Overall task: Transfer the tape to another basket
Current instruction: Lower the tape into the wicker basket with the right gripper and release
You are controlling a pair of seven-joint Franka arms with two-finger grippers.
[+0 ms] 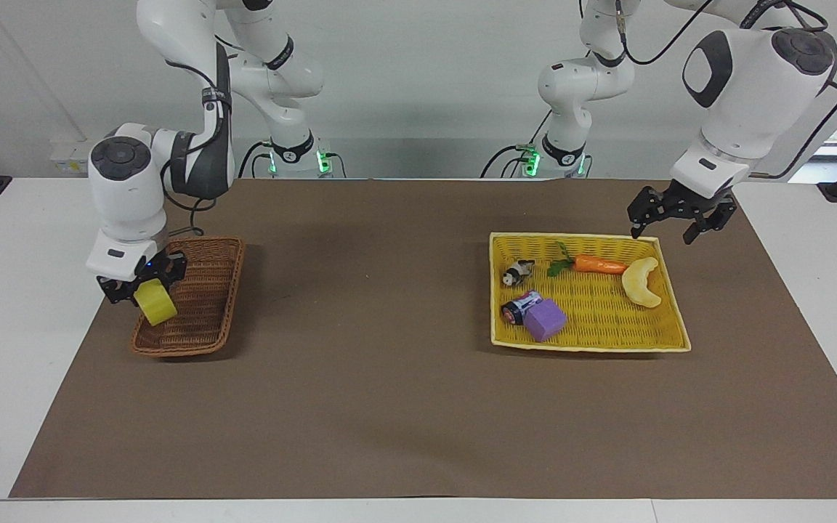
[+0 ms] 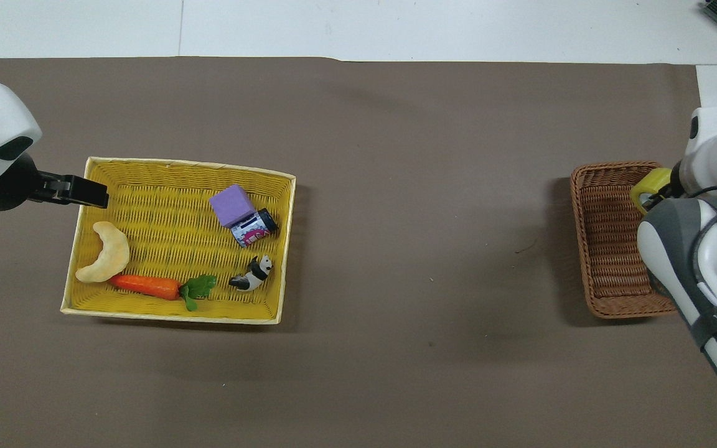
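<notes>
The yellow tape [image 2: 648,184] hangs above the corner rim of the brown basket, so it's too early for my right gripper to let go of the tape. I should first lower it about 6 cm and move it about 5 cm farther in over the basket, then release it.
The yellow tape [image 1: 156,305] hangs on edge in my right gripper [image 1: 142,283], which is shut on the tape. It is low over the brown wicker basket [image 1: 197,305], at the long rim toward the right arm's end of the table. Whether it touches the wicker I cannot tell. In the overhead view only a corner of the tape [image 2: 648,184] shows above the basket [image 2: 607,242]; the right arm hides the rest. My left gripper [image 1: 680,218] is open and holds nothing, in the air over the corner of the yellow tray [image 1: 662,341].
The yellow woven tray [image 2: 78,249] holds a purple block [image 2: 231,205], a small can [image 2: 253,228], a panda figure [image 2: 251,274], a toy carrot [image 2: 147,285] and a pale crescent toy [image 2: 107,252]. A brown mat covers the table between tray and basket.
</notes>
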